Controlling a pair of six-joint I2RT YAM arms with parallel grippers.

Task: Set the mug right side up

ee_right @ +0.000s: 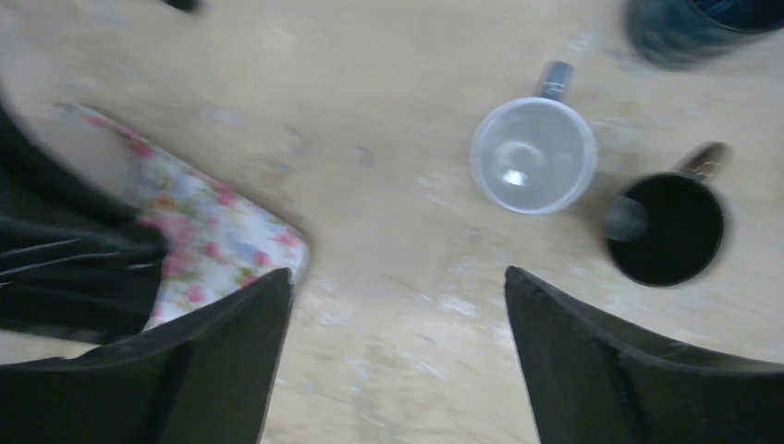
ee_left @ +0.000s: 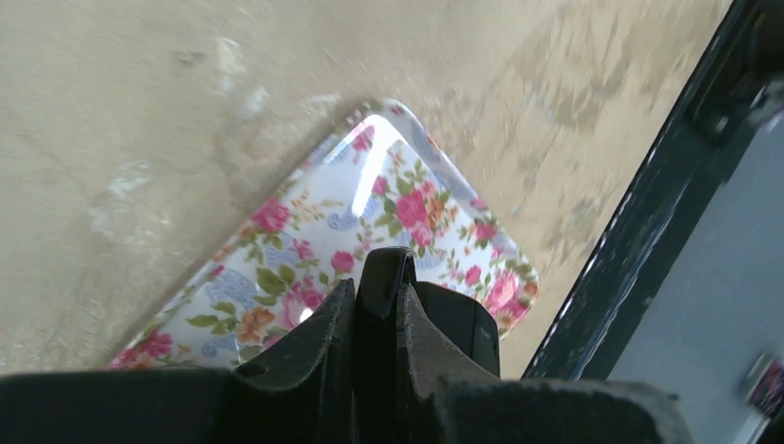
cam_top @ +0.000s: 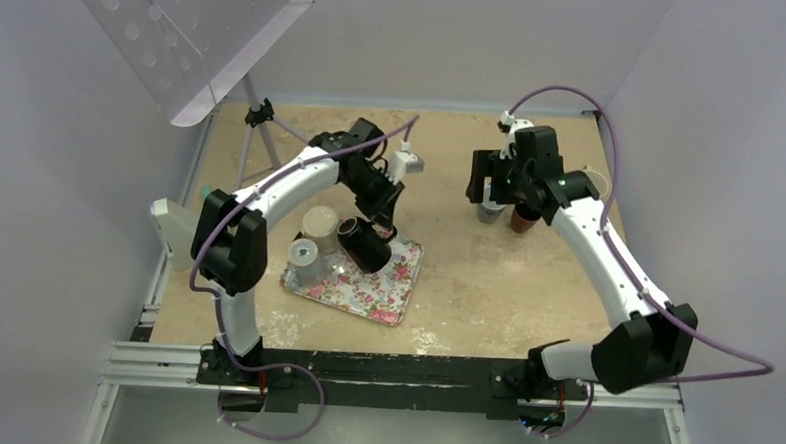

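Note:
I need to grab the black mug by its rim [cam_top: 378, 263] [ee_right: 141, 301] with my right gripper while my left gripper holds the mug, to set it right side up.
My left gripper [cam_top: 376, 224] is shut on a black mug [cam_top: 364, 245] and holds it tilted on its side, just above the floral tray [cam_top: 399, 284]. In the left wrist view the fingers [ee_left: 325, 326] pinch a thin black part of the mug [ee_left: 462, 326], with the tray [ee_left: 305, 231] below. My right gripper [cam_top: 497, 192] hangs open and empty over the table at the right. In its wrist view [ee_right: 399, 273] only bare table lies between its jaws.
A beige mug [cam_top: 319, 223] and an upside-down grey mug [cam_top: 305, 253] stand on the tray's left part. A light grey cup [ee_right: 533, 155] and a dark cup [ee_right: 667, 227] stand below the right gripper. A perforated white panel on a tripod [cam_top: 259, 116] stands at the back left.

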